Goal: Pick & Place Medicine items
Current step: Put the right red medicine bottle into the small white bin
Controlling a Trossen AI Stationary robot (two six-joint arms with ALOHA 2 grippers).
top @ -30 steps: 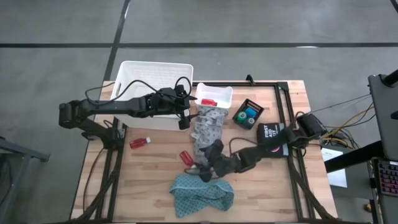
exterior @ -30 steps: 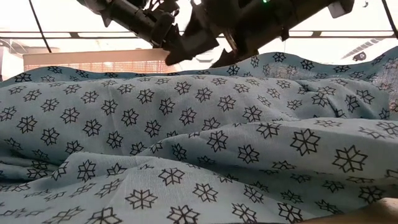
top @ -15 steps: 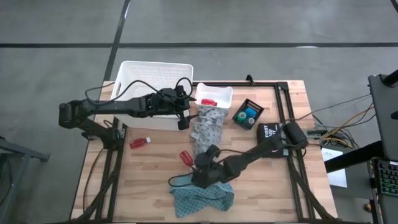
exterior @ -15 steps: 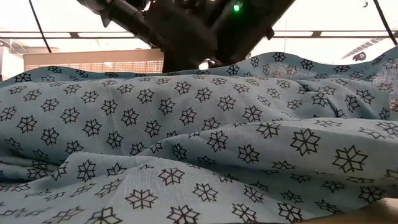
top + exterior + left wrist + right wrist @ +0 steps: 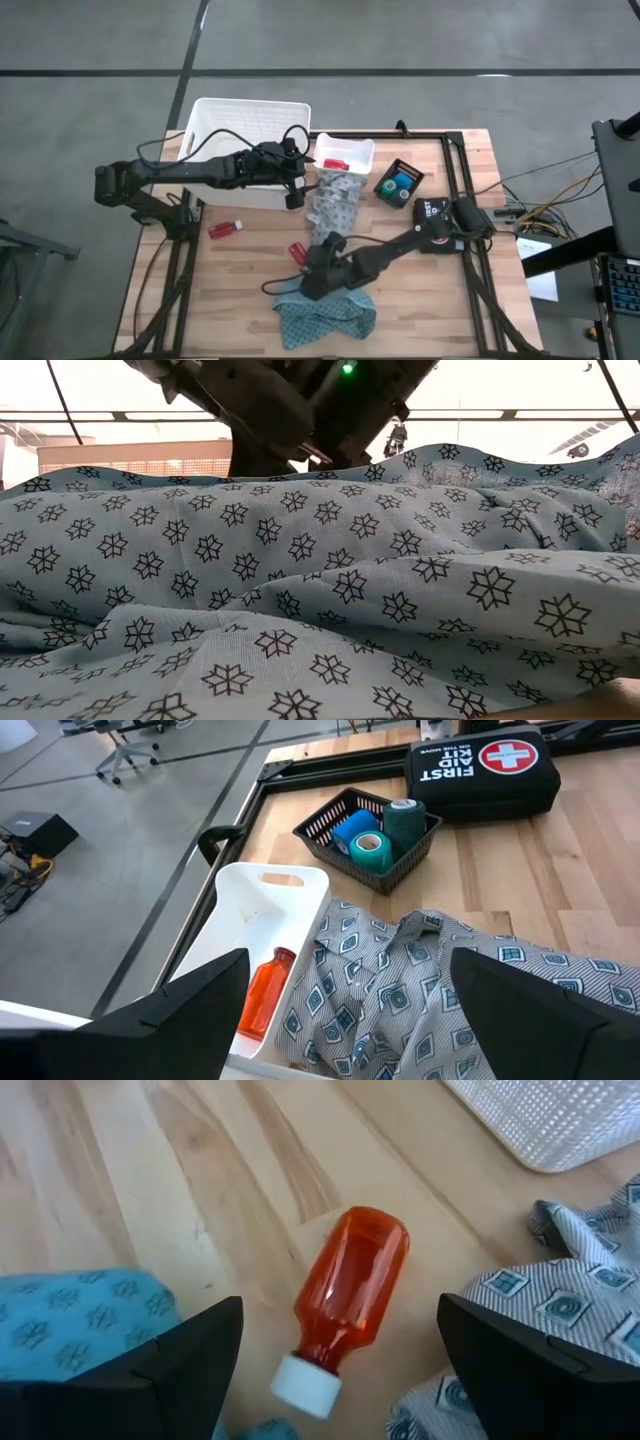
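Note:
My right gripper grabs the red bottle by its white cap next, to place it in the small white tray (image 5: 344, 153).
One red bottle with a white cap (image 5: 350, 1295) lies on its side on the wood between the teal cloth (image 5: 325, 315) and the grey patterned cloth (image 5: 335, 205). My right gripper (image 5: 340, 1325) hovers open over it, one finger on either side, touching nothing. In the high view this gripper (image 5: 303, 268) sits just near-side of that bottle (image 5: 296, 249). A second red bottle (image 5: 265, 995) lies in the small white tray (image 5: 300, 885). A third (image 5: 225, 229) lies on the table at the left. My left gripper (image 5: 345, 960) hangs open above the grey cloth beside the tray.
A black basket (image 5: 330, 845) holds a blue roll (image 5: 355, 825) and green rolls (image 5: 370, 850). In front of it and to the right lies the black first-aid pouch (image 5: 485, 765). A big white basket (image 5: 250, 130) stands at the far left. The teal cloth (image 5: 300, 560) fills the low view.
My right gripper has gone toward the table's left edge, low over the teal cloth's far side, and has tipped as it came over the red bottle lying there. Its fingers have stayed open. The left arm has kept still.

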